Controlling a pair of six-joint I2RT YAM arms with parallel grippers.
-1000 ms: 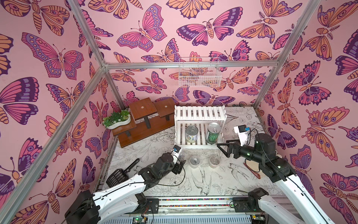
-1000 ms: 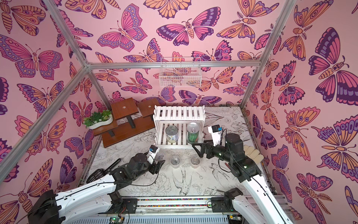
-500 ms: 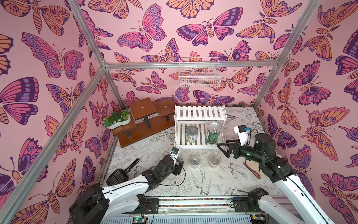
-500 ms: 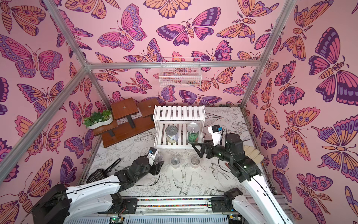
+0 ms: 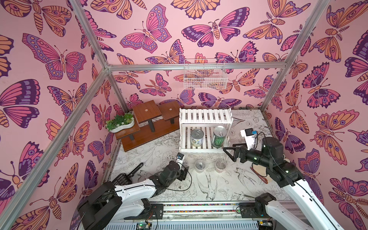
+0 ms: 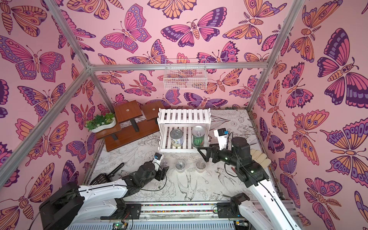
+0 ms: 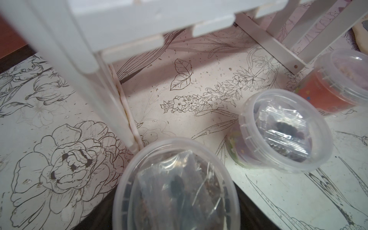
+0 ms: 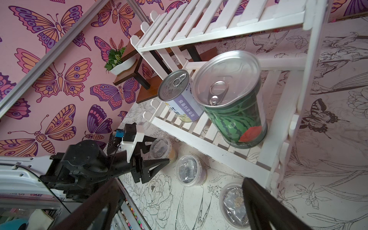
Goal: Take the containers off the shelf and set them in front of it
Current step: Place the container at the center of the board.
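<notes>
The held tub's rim is level with the purple tub's rim, so the tub would stand on the tabletop if released. It is time for my left gripper to open now.
The white slatted shelf (image 5: 205, 116) (image 6: 184, 116) (image 8: 219, 25) carries two cans on its lower tier: a pale-labelled can (image 5: 197, 137) (image 6: 176, 137) (image 8: 179, 95) and a green-striped can (image 5: 219, 136) (image 6: 198, 136) (image 8: 233, 99). Two clear tubs stand on the table in front of it, one with purple contents (image 5: 199, 165) (image 7: 284, 131) (image 8: 189, 170) and one with orange (image 5: 220, 164) (image 7: 338, 83) (image 8: 235, 205). My left gripper (image 5: 184, 166) (image 6: 165, 167) is shut on a third tub (image 7: 175, 187) (image 8: 162, 148) by the shelf's front left leg. My right gripper (image 5: 229, 154) (image 6: 202, 154) (image 8: 180, 191) hangs open off the shelf's front right corner, above the orange tub.
A brown stepped stand (image 5: 151, 121) with a white planter (image 5: 120, 123) sits left of the shelf. A white wire basket (image 5: 205, 76) hangs on the back wall. A black slotted spatula (image 5: 127, 175) lies at the front left. A pair of cream work gloves (image 5: 258, 175) lies under the right arm.
My left wrist has sunk slightly with the tub between its fingers, and its shoulder has shifted. The right arm and the cans have not moved.
</notes>
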